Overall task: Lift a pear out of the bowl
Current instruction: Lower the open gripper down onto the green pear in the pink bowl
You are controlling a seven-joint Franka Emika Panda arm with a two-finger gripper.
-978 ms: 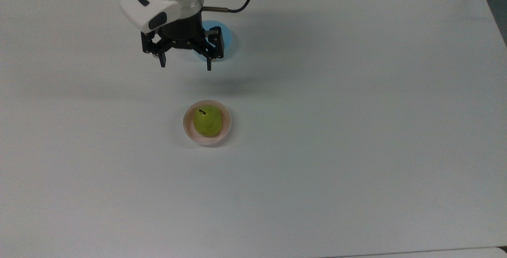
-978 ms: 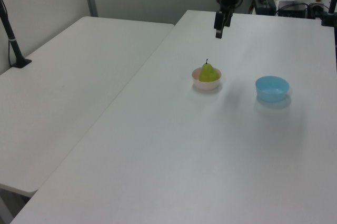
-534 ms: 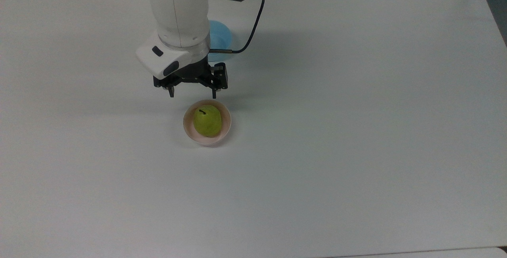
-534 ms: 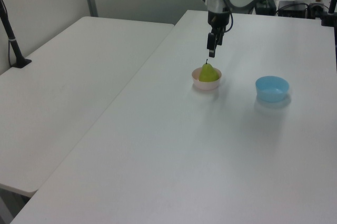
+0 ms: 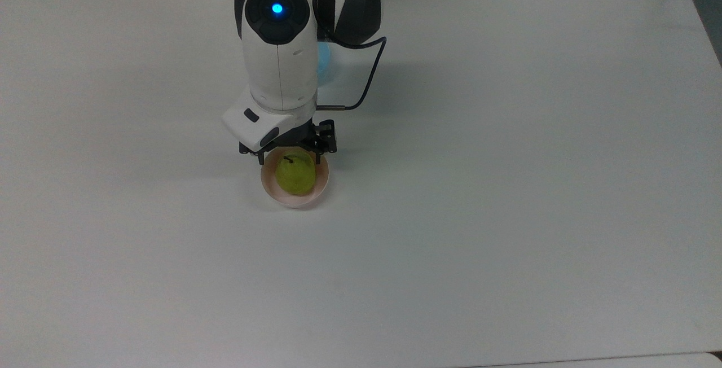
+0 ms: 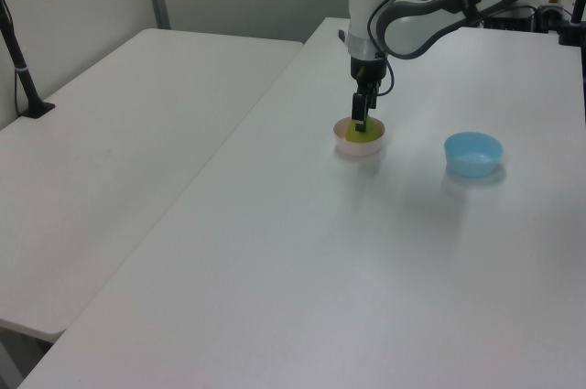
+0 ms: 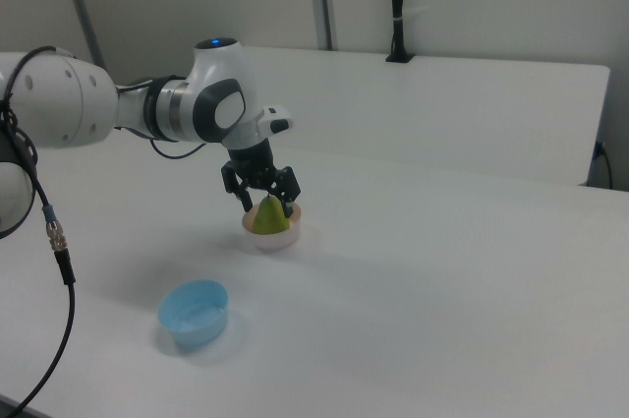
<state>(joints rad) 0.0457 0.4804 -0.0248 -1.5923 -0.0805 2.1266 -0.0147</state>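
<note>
The yellow-green pear needs to be picked out of the pale pink bowl, so my gripper next needs to grab it around its wide body.
A yellow-green pear with a short dark stem sits in a small pale pink bowl near the middle of the white table. The same pear and bowl appear in the right view, and the bowl in the left view. My gripper is lowered over the bowl's far rim, open, one finger on each side of the pear's top. In the right view the gripper straddles the pear. In the left view the gripper hides part of the fruit.
A light blue bowl stands apart from the pink one; it is at the left view's right and mostly hidden behind the arm in the top view. A second white table adjoins on the left view's left.
The arm has come forward and down to the pink bowl. The open fingers now flank the pear's top; the pear and bowl have not moved.
</note>
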